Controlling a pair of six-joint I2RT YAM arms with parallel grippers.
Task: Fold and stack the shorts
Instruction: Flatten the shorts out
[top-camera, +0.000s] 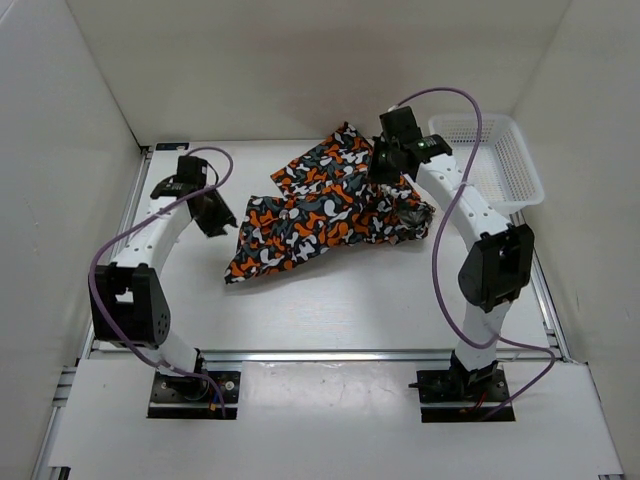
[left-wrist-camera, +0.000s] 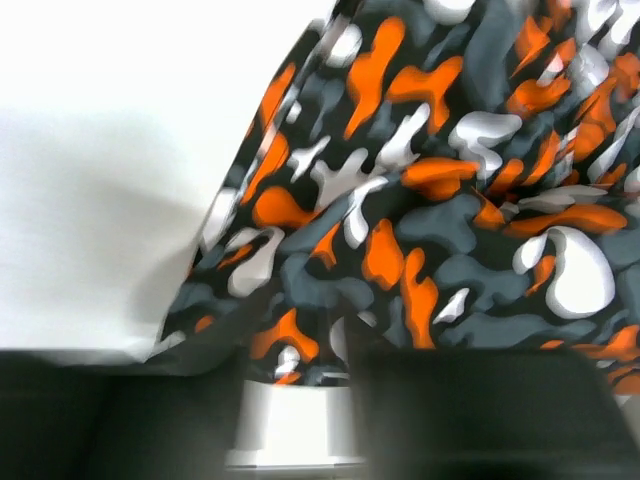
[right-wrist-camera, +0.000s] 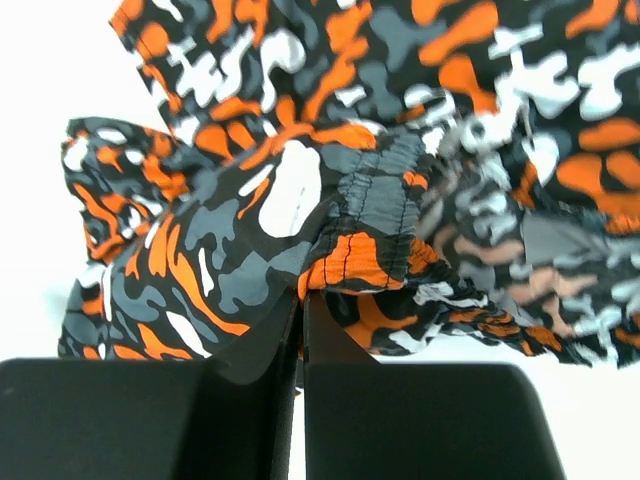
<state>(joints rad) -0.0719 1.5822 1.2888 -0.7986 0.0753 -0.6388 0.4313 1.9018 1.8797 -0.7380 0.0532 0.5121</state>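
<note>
My left gripper should next stretch the shorts for folding, so it should grab the shorts' near edge corner (top-camera: 234, 276) (left-wrist-camera: 182, 335), opposite the waistband that my right gripper holds.
The camouflage shorts (top-camera: 310, 215) lie spread in the middle of the table, with one part lifted at the back right. My right gripper (top-camera: 386, 168) is shut on the gathered waistband and holds it above the table. In the right wrist view its jaws (right-wrist-camera: 302, 300) pinch the elastic band of the shorts (right-wrist-camera: 370, 200). My left gripper (top-camera: 216, 220) is at the shorts' left edge. In the left wrist view it (left-wrist-camera: 300, 330) is open, and the edge of the shorts (left-wrist-camera: 420, 220) lies below the fingers, not yet between them.
A white mesh basket (top-camera: 522, 150) stands at the back right, just right of my right arm. White walls close in the table on the left, back and right. Bare white tabletop (top-camera: 330, 300) lies in front of the shorts.
</note>
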